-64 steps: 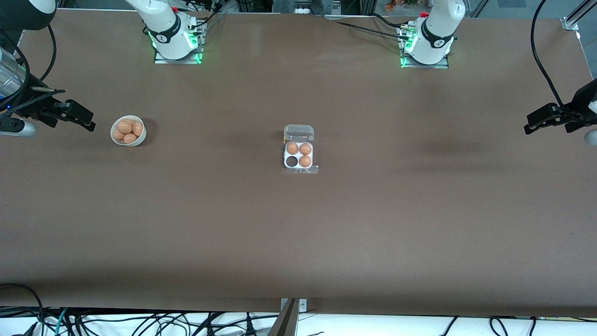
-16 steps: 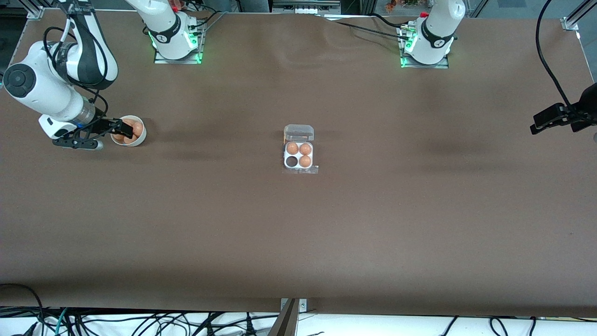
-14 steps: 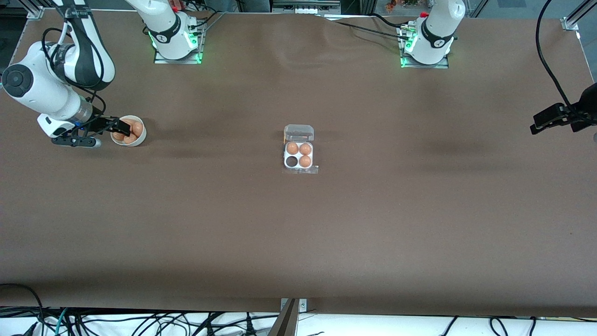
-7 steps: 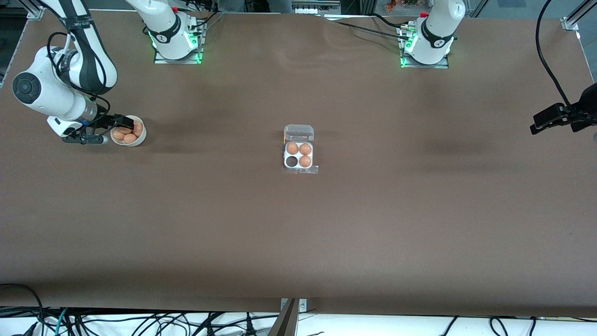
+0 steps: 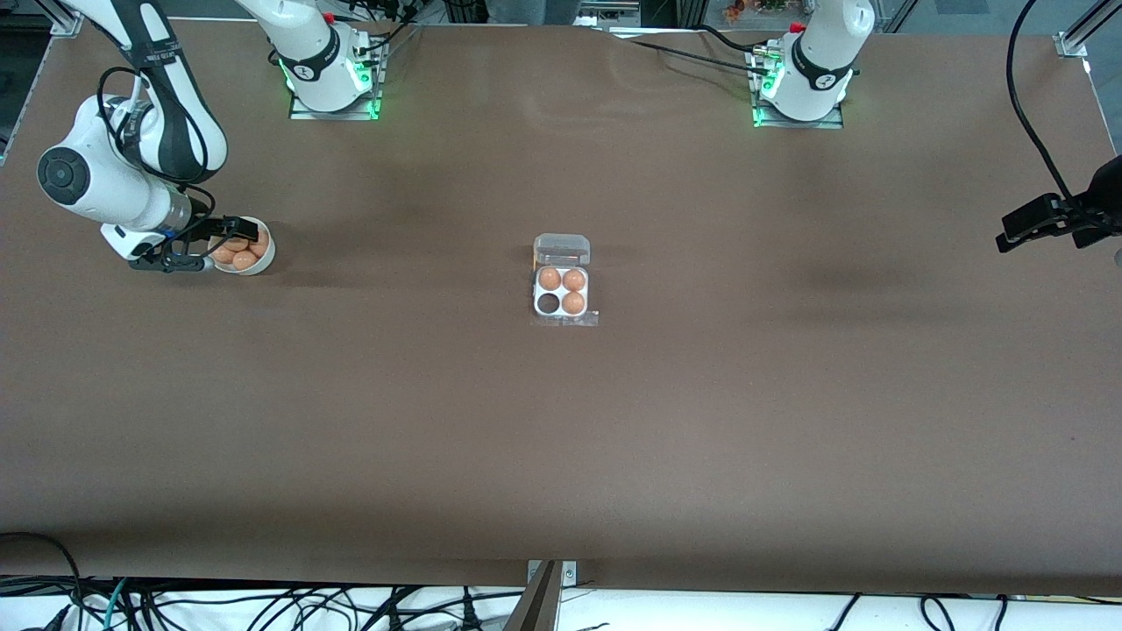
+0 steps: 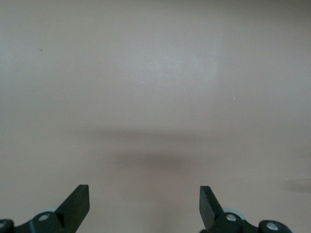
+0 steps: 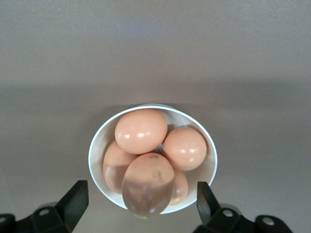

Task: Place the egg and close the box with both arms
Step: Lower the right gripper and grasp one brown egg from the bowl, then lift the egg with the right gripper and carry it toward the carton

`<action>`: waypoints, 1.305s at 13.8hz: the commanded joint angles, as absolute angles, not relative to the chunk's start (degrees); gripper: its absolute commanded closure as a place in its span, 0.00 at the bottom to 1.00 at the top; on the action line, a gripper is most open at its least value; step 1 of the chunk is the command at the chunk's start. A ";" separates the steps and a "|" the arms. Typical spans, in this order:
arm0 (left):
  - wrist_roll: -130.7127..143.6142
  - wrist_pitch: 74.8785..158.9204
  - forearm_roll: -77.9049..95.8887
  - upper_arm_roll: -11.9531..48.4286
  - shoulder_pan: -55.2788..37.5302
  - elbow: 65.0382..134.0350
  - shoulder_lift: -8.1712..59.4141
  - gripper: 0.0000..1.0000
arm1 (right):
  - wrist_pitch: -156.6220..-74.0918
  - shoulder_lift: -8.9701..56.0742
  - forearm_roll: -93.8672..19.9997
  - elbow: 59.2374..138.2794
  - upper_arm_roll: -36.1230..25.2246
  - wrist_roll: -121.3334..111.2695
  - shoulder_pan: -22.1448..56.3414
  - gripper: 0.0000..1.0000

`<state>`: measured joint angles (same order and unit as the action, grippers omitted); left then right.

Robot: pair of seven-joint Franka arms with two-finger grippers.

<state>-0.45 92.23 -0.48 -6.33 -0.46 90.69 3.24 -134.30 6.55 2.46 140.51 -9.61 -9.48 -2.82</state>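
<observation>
My fingers are beside the topmost egg (image 5: pixel 236 244) (image 7: pixel 148 185) over the white bowl. My right gripper needs to close next, and it would hold the egg.
The box (image 5: pixel 562 302) lies in the middle of the table with its clear lid (image 5: pixel 562 250) open. Three of its cells hold eggs and one cell (image 5: pixel 549 303) is empty. A white bowl (image 5: pixel 263 259) at the right arm's end of the table holds several orange-brown eggs (image 5: pixel 244 259). My right gripper (image 5: pixel 230 241) hangs open over this bowl. In the right wrist view the gripper (image 7: pixel 142 201) is empty, its fingers stand wide on either side of the bowl (image 7: pixel 97 145), and the topmost egg (image 7: pixel 148 182) lies between them. My left gripper (image 5: pixel 1017 230) waits open and empty at the left arm's end.
The left wrist view shows only bare brown table under the open left gripper (image 6: pixel 143 206). The two arm bases (image 5: pixel 331 83) (image 5: pixel 802 88) stand at the table's edge farthest from the front camera. Cables hang along the table's nearest edge.
My right arm has swung in from the table's end, come down over the bowl, and shifted slightly along it in the last second. The left arm has barely moved. The box is unchanged.
</observation>
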 commanded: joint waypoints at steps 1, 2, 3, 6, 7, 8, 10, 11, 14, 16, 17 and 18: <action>-0.44 91.23 -1.14 -5.98 -0.26 88.86 3.96 0.00 | -134.21 6.24 2.99 141.33 -9.67 -10.37 -3.08 0.15; -0.44 91.23 -1.14 -5.89 -0.26 88.86 3.96 0.00 | -134.03 6.41 2.99 141.33 -9.67 -10.37 -3.08 0.24; -0.27 91.23 -1.14 -5.89 -0.35 88.86 3.96 0.00 | -133.95 6.68 2.99 141.33 -9.67 -10.37 -3.08 0.32; -0.09 91.23 -1.14 -5.80 -0.35 88.86 3.96 0.00 | -133.16 6.94 2.99 141.15 -9.67 -10.37 -3.08 0.46; -0.09 91.23 -1.14 -5.80 -0.35 88.86 3.96 0.00 | -133.15 6.94 2.99 141.07 -9.67 -10.37 -2.99 0.50; -0.09 91.23 -1.14 -5.80 -0.35 88.86 3.96 0.00 | -133.15 6.94 2.99 141.06 -9.67 -10.37 -2.99 0.51; -0.09 91.23 -1.14 -5.71 -0.35 88.86 3.95 0.00 | -132.45 6.94 2.99 140.80 -9.67 -10.37 -2.99 0.57; -0.09 91.23 -1.14 -5.80 -0.35 88.86 3.96 0.00 | -132.45 6.94 2.99 140.71 -9.67 -10.37 -2.99 0.57; -0.18 91.23 -1.14 -5.80 -0.35 88.86 3.96 0.00 | -132.36 6.86 2.99 140.63 -9.58 -10.28 -2.99 0.60; -0.26 91.23 -1.14 -5.80 -0.35 88.86 3.96 0.00 | -132.28 6.86 2.99 140.01 -9.58 -10.02 -2.99 0.61; -0.26 91.23 -1.14 -5.89 -0.35 88.86 3.96 0.00 | -131.67 6.77 2.99 139.23 -9.41 -10.11 -2.90 0.64; -0.26 91.23 -1.14 -5.89 -0.35 88.86 3.96 0.00 | -130.09 6.59 2.99 138.26 -9.23 -9.76 -2.90 0.64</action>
<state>-0.45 92.23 -0.48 -6.08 -0.47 90.68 3.24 -132.80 7.61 2.47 139.82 -9.61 -9.60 -2.81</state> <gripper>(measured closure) 0.000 0.524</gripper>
